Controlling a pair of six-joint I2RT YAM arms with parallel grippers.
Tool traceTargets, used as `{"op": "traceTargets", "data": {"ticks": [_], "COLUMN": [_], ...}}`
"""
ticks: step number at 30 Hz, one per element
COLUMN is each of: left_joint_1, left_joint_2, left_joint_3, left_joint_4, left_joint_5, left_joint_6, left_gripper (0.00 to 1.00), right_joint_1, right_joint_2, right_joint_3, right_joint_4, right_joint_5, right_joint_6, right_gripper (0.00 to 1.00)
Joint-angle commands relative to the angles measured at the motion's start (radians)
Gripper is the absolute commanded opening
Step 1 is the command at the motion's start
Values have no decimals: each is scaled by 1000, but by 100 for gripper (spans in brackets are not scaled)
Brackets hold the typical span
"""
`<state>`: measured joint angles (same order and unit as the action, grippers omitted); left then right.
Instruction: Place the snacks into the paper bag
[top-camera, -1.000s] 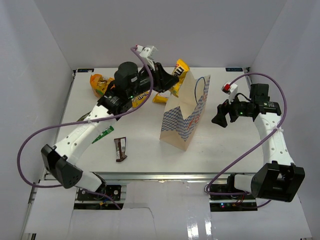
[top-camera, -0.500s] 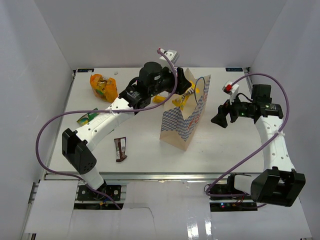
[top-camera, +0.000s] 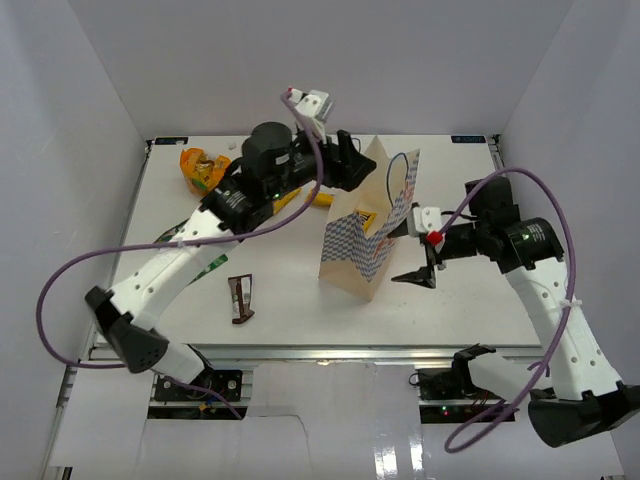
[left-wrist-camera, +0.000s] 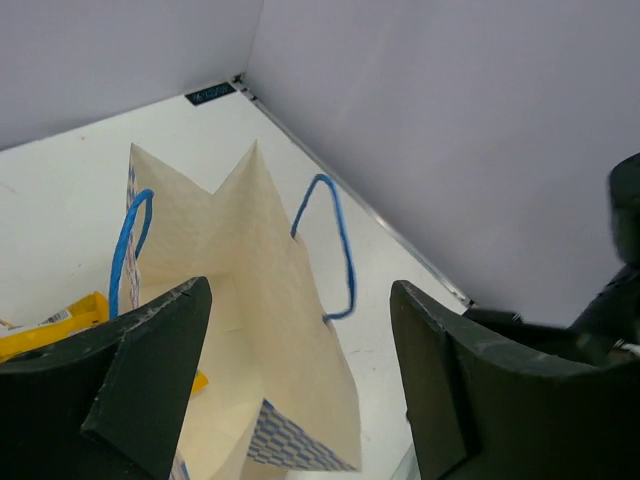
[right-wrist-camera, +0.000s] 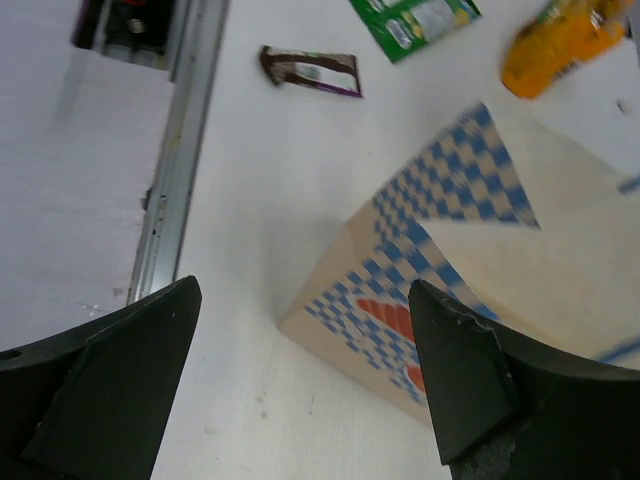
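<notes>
The right gripper takes hold of the dark brown bar by its middle (top-camera: 241, 299) next. That leaves both ends free to slip into the paper bag (top-camera: 368, 238).
The paper bag (top-camera: 368, 238) stands upright mid-table, its mouth open and its blue handles up. A yellow candy pack (top-camera: 366, 220) lies inside it. My left gripper (top-camera: 352, 168) hovers open and empty over the bag's far-left rim; its wrist view looks down into the paper bag (left-wrist-camera: 250, 300). Two more yellow packs (top-camera: 318, 198) lie on the table to the left of the bag. The orange-yellow bag (top-camera: 203, 170), green packet (top-camera: 209, 268) and brown bar (top-camera: 240, 298) rest on the left. My right gripper (top-camera: 420, 268) is open beside the bag's right wall (right-wrist-camera: 450, 250).
White walls close in the back and both sides. Purple cables loop from both arms. The metal rail (right-wrist-camera: 175, 170) runs along the near table edge. The right wrist view also shows the brown bar (right-wrist-camera: 310, 70), green packet (right-wrist-camera: 415, 18) and orange bag (right-wrist-camera: 560, 40).
My left gripper carried a yellow pack over the bag, opened and let it drop inside. My right arm swung up and left, close to the bag's right side.
</notes>
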<state>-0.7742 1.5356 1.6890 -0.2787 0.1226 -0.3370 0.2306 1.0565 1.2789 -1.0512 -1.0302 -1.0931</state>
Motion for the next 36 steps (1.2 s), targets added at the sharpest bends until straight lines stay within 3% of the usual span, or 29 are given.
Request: {"op": "traceTargets", "data": {"ticks": [1,5,10,12,15,18,25,36], "left_joint_1": [-2,-2,-2,-2,-2,-2,-2,-2], "left_joint_2": [-227,-405,-586,-639,-675,-698,-765,-890], "left_joint_3": [-72,-155,-215,-244,-275,-276,-318,-390], "left_joint_4": [4,-22,-82,-99,-128,-192,-267,-321], "left_joint_5": [-29,-99,-224,-258,-279,-296,-314,-356], "left_joint_6": [3,-11,-65,-97,-134,-178,-226,-284], "left_gripper": [84,86,88,89,89,89,89,89], "right_joint_1": [177,471,853,926,937,949,1001,1029], "right_joint_2": [-47,2,118,253,393,671,985,1220], "right_joint_3": [-22,-55,-118,-130,-28,180,450,576], "right_joint_4": [-35,-10,140,251,339,332,401,534], "right_joint_5": [102,232,585,703,719,723,771,877], "right_joint_6": [-90,-157,-304,-416,-531,-599,-679,-737], "right_gripper": [90,91,93,96,99,100,100,89]}}
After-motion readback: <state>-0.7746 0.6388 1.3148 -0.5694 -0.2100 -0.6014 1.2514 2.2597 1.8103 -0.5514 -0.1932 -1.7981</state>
